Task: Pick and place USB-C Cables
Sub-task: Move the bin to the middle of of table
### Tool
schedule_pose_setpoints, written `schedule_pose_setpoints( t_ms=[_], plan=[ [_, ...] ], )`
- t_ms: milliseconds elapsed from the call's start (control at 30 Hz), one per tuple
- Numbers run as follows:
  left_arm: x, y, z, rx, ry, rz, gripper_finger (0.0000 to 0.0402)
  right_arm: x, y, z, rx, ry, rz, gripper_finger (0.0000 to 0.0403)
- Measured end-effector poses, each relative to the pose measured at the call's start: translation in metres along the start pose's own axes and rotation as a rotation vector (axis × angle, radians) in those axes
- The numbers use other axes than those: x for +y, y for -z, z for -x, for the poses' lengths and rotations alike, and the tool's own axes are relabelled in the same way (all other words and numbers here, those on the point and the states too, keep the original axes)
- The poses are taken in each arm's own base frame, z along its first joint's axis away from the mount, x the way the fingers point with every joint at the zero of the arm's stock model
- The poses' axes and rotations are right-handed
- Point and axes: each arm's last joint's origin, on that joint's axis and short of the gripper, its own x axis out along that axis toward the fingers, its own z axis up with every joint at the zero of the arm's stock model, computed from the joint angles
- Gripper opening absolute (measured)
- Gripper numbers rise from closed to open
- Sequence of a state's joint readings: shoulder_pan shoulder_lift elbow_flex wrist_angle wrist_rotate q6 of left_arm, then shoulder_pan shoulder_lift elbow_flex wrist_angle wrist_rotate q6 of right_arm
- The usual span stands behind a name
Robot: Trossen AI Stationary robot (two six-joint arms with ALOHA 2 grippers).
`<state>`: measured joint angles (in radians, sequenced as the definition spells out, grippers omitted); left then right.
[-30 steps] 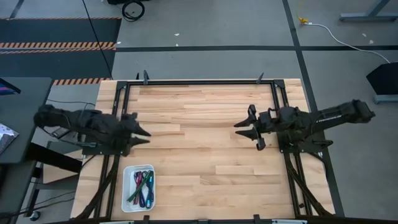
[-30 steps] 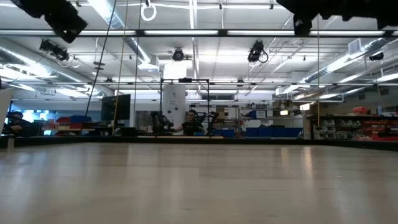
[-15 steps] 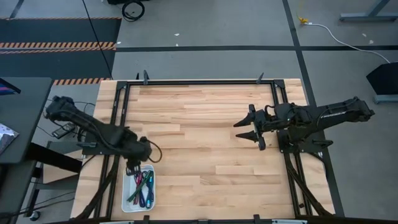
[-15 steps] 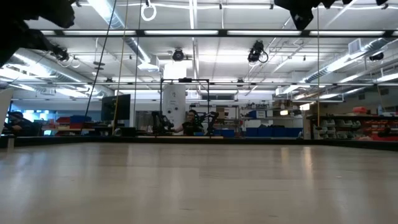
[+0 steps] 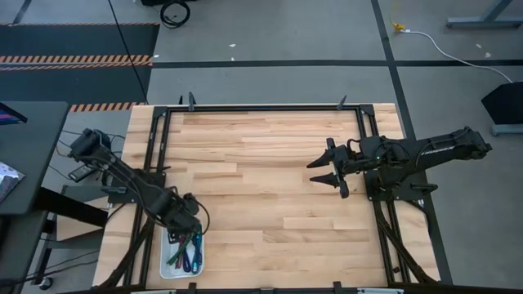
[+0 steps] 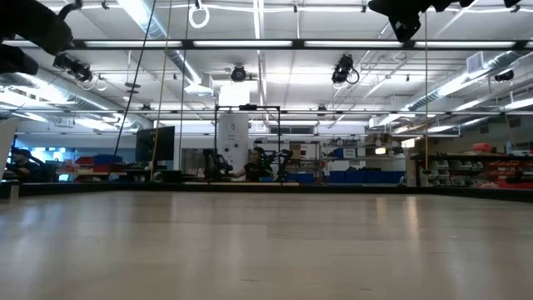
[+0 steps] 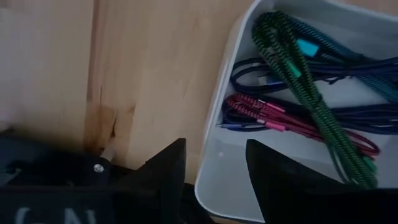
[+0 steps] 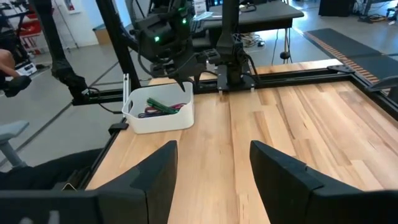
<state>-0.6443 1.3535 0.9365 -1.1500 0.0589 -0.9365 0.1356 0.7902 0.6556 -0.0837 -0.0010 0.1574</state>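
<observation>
The white tray of USB-C cables has to be moved, so my left gripper needs to grab the tray by its rim (image 7: 205, 160) next.
The USB-C cables (image 7: 298, 93) lie heaped in a white tray (image 7: 214, 149) at the table's near-left corner: green, magenta, blue-violet and teal strands show. In the high view the cables (image 5: 188, 251) fill the tray (image 5: 164, 265). My left gripper (image 7: 214, 177) hangs open just above the tray's far end, one finger over its rim and one outside; it touches nothing. From above, my left gripper (image 5: 181, 230) points down. My right gripper (image 5: 325, 171) waits open above the table's right half; its wrist view shows the right gripper (image 8: 214, 180) facing the tray (image 8: 158, 115).
Bare wooden tabletop (image 5: 261, 188) spreads between the two arms. Black frame rails (image 5: 159, 163) run along the table's left and right sides, close beside the tray. In the low view only arm parts (image 6: 404, 17) show overhead; a room with shelves lies beyond.
My left arm has swung from over the table's left middle toward the near edge and tipped downward, ending over the far end of the tray. The right arm has kept still. The cables have not moved.
</observation>
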Motion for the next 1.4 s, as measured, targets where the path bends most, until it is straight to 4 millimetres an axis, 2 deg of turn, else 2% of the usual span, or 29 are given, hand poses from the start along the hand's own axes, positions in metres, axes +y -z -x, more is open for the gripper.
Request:
schedule_pose_setpoints(
  t_ms=[233,367,500,633,700,767,1200,1400],
  plan=[
    [0.006,0.007,-0.023,0.042,-0.068,-0.008,0.0175,0.0,0.0,0.0,0.0,0.0,0.003,0.0208],
    [0.011,0.007,-0.033,0.042,-0.082,-0.013,0.0158,0.0,0.0,0.0,0.0,0.0,0.003,0.0208],
    [0.016,0.006,-0.034,0.035,-0.108,-0.022,0.0117,0.0,0.0,0.0,0.0,0.0,0.0,0.0209],
    [0.02,-0.002,-0.034,0.027,-0.105,-0.057,0.0055,0.0,0.0,0.0,0.0,0.0,0.0,0.0209],
    [0.024,-0.008,-0.034,0.023,-0.094,-0.089,0.0022,0.0,0.0,0.0,0.0,0.0,0.0,0.0208],
    [0.029,-0.016,-0.033,0.004,-0.083,-0.115,0.0011,0.0,0.0,0.0,0.0,0.0,0.0,0.0207],
    [0.079,-0.085,-0.026,-0.284,-0.077,-0.305,0.0008,0.0,-0.006,-0.001,-0.07,0.007,0.017,0.0203],
    [0.104,-0.118,-0.002,-0.472,-0.123,-0.404,0.0009,-0.001,0.0,-0.014,-0.016,0.028,0.062,0.0203]
  ],
)
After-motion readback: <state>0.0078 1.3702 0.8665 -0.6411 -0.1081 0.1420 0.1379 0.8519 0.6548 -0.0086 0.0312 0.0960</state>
